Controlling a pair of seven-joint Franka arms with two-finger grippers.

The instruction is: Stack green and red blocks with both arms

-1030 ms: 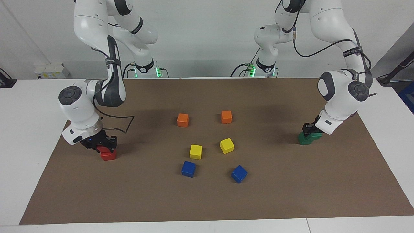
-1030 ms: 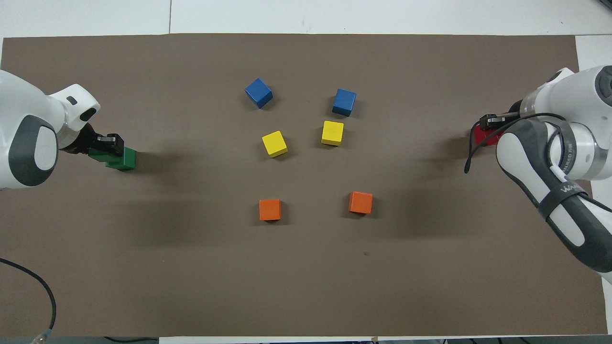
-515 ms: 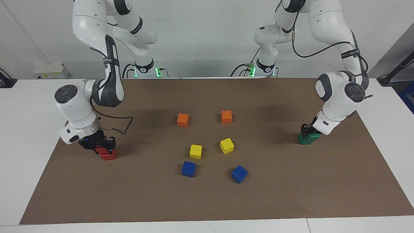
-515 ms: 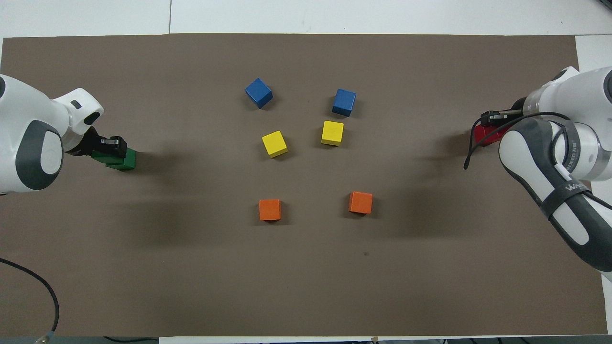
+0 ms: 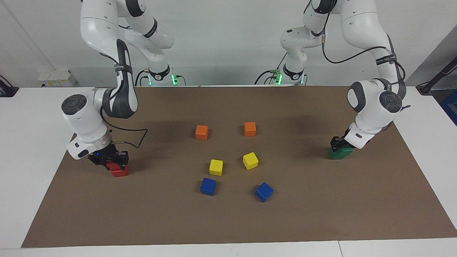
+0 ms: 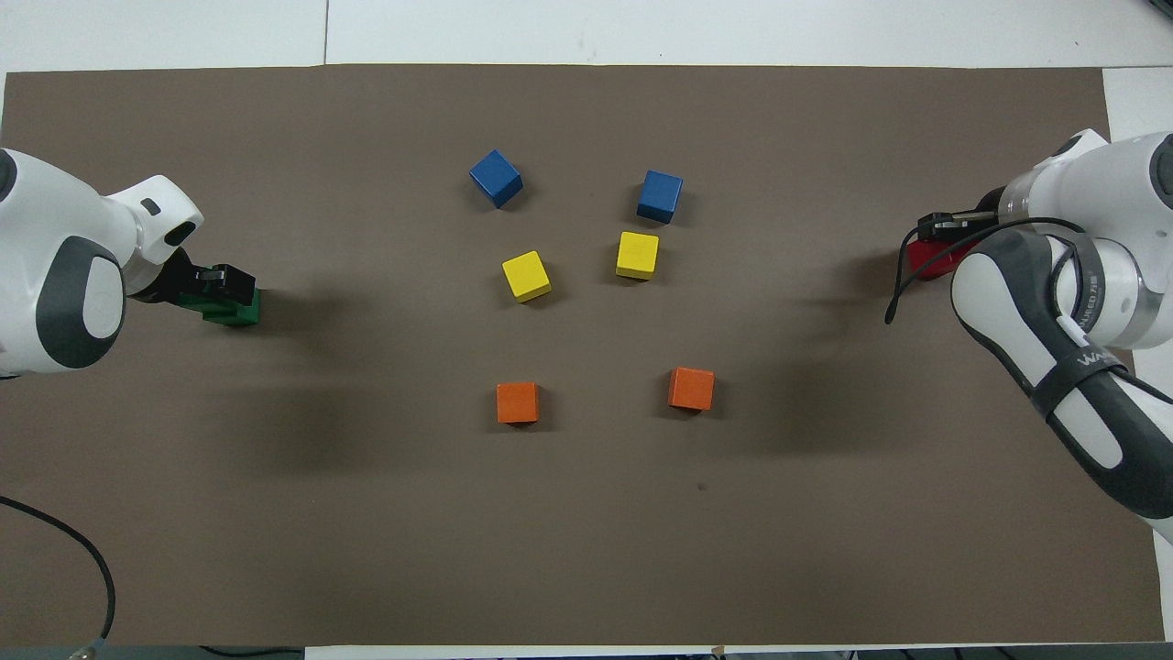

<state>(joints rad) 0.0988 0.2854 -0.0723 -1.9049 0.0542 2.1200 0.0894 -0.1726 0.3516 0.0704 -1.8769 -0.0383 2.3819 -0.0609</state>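
Observation:
The held red block [image 6: 952, 255] is low over the second red block and would stand, so my right gripper needs to open now.
My left gripper [image 5: 338, 144] is shut on a dark green block [image 5: 345, 150] and holds it on top of the second green block [image 5: 335, 155], near the left arm's end of the mat. In the overhead view this gripper [image 6: 218, 279] covers most of the green pair [image 6: 236, 312]. My right gripper [image 5: 110, 159] is shut on a red block [image 5: 113, 165], held low on the second red block [image 5: 120, 172] and offset toward the robots, near the right arm's end. From overhead that gripper [image 6: 946, 222] and its cable hide most of the red blocks [image 6: 927, 264].
Two orange cubes [image 5: 201, 132] [image 5: 250, 129], two yellow cubes [image 5: 216, 167] [image 5: 250, 160] and two blue cubes [image 5: 208, 186] [image 5: 264, 191] lie in the middle of the brown mat [image 5: 228, 221], between the two grippers.
My left gripper has slid its green block farther over the lower green block, so the pair looks more lined up. My right gripper has barely shifted with its red block.

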